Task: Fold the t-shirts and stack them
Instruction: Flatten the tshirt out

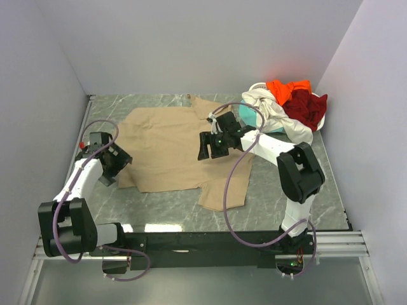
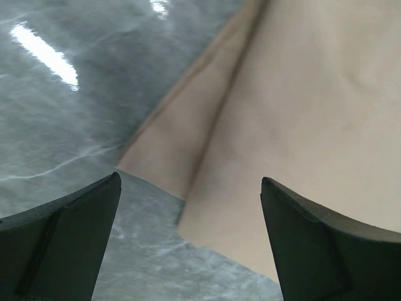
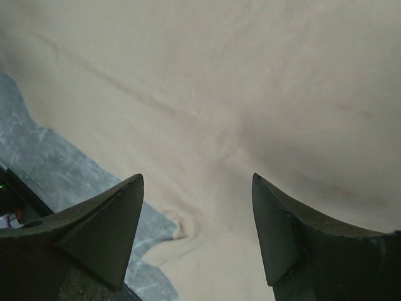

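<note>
The two grippers need to lift the large tan t-shirt and spread it for folding, so the left gripper should next take hold of it by its outer corner.
The large tan t-shirt lies spread over the middle of the grey marble table, one flap reaching toward the front. My left gripper hovers open over its left edge. In the left wrist view the left gripper frames a tan t-shirt corner and bare table. My right gripper is open above the shirt's right half. The right wrist view shows the right gripper empty over tan t-shirt. Cream-white, orange, dark red and teal t-shirts sit heaped at back right.
White walls close in the table on the left, back and right. The right arm's purple cable loops over the shirt's front flap. A black rail runs along the near edge between the arm bases.
</note>
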Controlling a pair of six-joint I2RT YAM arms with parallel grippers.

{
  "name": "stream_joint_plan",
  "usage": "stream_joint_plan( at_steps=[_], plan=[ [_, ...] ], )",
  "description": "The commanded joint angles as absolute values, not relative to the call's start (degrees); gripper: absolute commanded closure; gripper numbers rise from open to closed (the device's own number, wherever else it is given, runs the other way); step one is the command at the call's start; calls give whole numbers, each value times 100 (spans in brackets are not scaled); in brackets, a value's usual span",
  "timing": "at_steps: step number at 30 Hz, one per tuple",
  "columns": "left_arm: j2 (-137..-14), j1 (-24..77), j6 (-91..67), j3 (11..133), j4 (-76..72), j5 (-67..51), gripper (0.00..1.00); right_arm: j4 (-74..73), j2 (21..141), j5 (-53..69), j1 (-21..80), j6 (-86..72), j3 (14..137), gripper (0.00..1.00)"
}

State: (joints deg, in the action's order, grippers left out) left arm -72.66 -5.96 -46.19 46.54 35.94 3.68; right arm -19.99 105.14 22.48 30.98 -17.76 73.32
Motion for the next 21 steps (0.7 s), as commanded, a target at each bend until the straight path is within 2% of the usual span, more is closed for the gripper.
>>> stream_joint_plan(
  at_steps=[1,3,11,15,21],
  plan=[
    [-7084,-800,-4632,4456,3515,412,1,-1845,10801,2312,3085,-1828,7699,24],
    [-7040,-844,-4807,4342,3586,536,1,-1898,10915,2259,3076,-1863,7760,25],
    [-6637,-879,-5510,3850,3876,931,26,-1960,10854,1978,3050,-1898,7770,26],
    [-6416,-888,-5616,3630,3824,1055,31,-1951,10811,1951,3006,-1951,7752,26],
    [-6715,-905,-5467,3674,3753,1221,40,-1942,10723,1934,2953,-1995,7743,26]
  ],
)
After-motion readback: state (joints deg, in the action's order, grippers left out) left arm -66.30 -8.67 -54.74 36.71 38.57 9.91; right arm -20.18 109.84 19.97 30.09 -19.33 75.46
